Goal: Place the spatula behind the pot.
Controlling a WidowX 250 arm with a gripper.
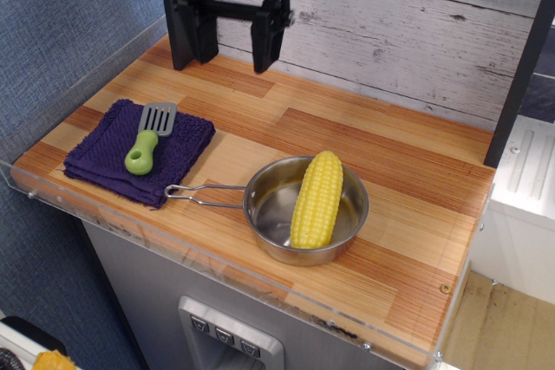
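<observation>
My gripper grabs the spatula by its lime-green handle (142,152) next, to place the spatula behind the pot.
The spatula (147,139), with a slotted grey blade and a lime-green handle, lies on a folded purple cloth (139,152) at the left of the wooden counter. The pot (305,210), a shallow shiny steel pan with a thin wire handle pointing left, sits near the front middle. A yellow corn cob (317,198) lies in it. My gripper (233,56) hangs open and empty above the back left of the counter, up and behind the spatula, apart from it.
A dark post (180,10) stands at the back left, right beside my gripper. A whitewashed plank wall (416,23) closes the back. A clear plastic rim (217,266) runs along the front and left edges. Another dark post (520,75) stands at the right.
</observation>
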